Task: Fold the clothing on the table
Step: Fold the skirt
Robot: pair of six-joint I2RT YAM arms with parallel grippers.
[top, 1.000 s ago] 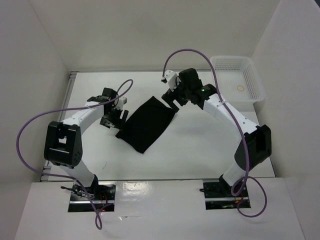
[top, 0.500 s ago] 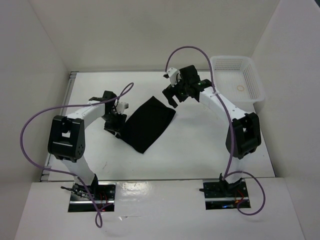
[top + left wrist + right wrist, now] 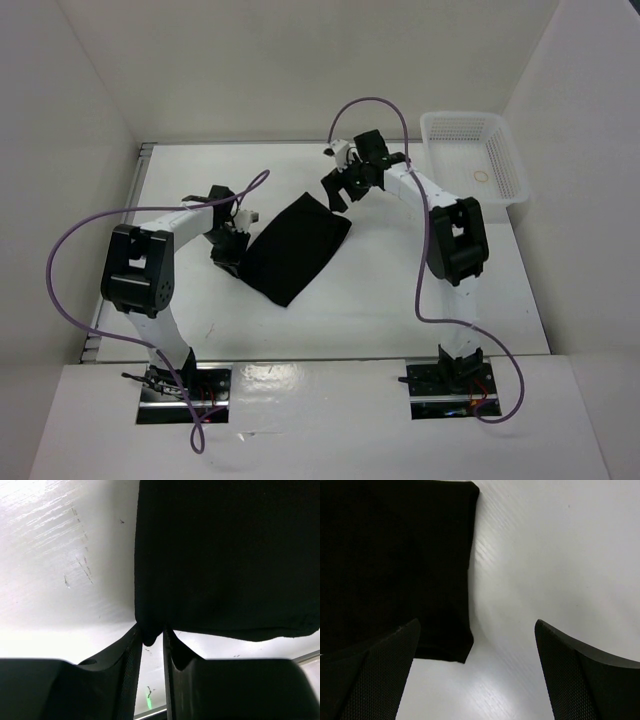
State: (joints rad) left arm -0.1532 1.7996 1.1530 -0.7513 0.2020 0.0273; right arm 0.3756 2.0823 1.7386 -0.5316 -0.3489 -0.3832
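Observation:
My right gripper grabs the black clothing [image 3: 297, 250] by the middle of its short right edge [image 3: 346, 224] next, to fold it over toward the corner of the clothing my left gripper pinches.
The black clothing [image 3: 297, 250] lies flat and slanted in the middle of the white table [image 3: 400, 290]. My left gripper [image 3: 228, 258] is low at its near-left corner. In the left wrist view that corner of the clothing [image 3: 225, 555] sits pinched between the narrow jaws of my left gripper [image 3: 150, 630]. My right gripper [image 3: 337, 195] hovers over the far corner with its jaws wide. In the right wrist view the clothing [image 3: 395, 555] fills the upper left, and its corner lies just left of the middle of my right gripper [image 3: 476, 625].
A white mesh basket [image 3: 460, 116] stands at the back right of the table with a small ring [image 3: 481, 178] inside. Purple cables loop over both arms. White walls enclose the table on three sides.
The left gripper has slid in to the clothing's corner and closed on it. The right arm has folded up, its gripper coming down towards the far corner, still open.

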